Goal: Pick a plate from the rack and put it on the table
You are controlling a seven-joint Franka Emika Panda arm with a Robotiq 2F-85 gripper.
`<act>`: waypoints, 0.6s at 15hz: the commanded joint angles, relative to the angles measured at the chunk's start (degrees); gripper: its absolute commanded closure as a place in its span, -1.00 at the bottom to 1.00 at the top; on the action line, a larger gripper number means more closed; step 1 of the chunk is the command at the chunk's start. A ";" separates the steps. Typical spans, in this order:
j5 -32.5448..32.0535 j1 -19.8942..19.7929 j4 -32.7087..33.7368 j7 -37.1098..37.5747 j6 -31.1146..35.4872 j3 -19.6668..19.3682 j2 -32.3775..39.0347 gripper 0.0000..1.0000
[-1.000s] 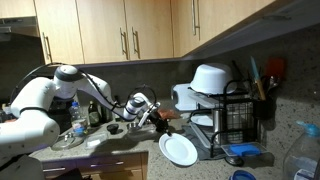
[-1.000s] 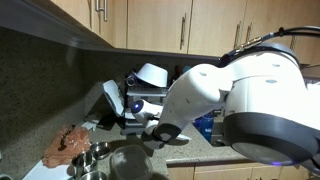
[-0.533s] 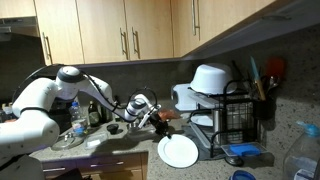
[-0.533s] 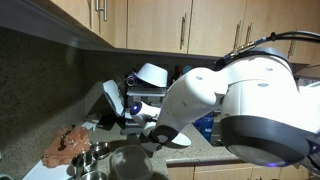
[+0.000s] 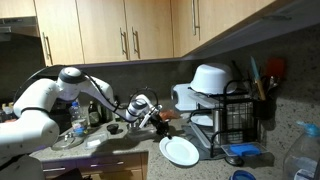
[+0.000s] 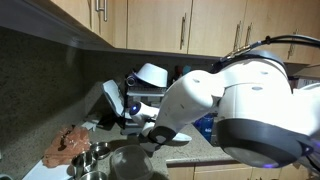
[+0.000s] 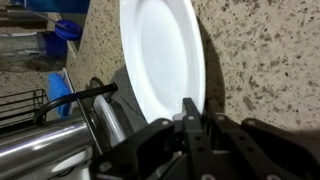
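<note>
The robot's gripper is ready to open: the white plate's edge across from its fingers rests on the speckled tabletop, so the plate would settle flat if the gripper opened now.
My gripper is shut on the rim of the white plate. The plate is tilted, with its edge across from my fingers resting on the speckled table, just in front of the black wire rack. In the wrist view the fingers pinch the plate's edge, with the table's stone right behind it. A white domed bowl and a steel cylinder sit on the rack. In an exterior view my arm hides most of the rack, and the bowl shows above it.
Metal bowls and bottles stand near the arm's base. A blue sponge lies by the rack and a clear bottle stands at the edge. A brown plastic bag and metal bowls lie on the counter.
The plate has tipped a little in my grip and sits slightly lower over the table. The arm has barely moved.
</note>
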 commanded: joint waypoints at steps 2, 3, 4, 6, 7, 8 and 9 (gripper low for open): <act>1.66 -1.26 2.54 -2.58 -2.39 0.21 -1.11 0.77; 1.74 -1.37 2.67 -2.63 -2.48 0.36 -1.18 0.70; 1.82 -1.50 2.78 -2.68 -2.59 0.49 -1.27 0.60; 1.98 -1.85 3.03 -2.98 -2.79 0.87 -1.38 0.54; 2.09 -2.00 3.19 -3.37 -2.91 1.03 -1.46 0.59; 2.22 -2.14 3.35 -3.51 -3.07 1.15 -1.60 0.60; 2.27 -2.26 3.49 -3.56 -3.16 1.27 -1.71 0.65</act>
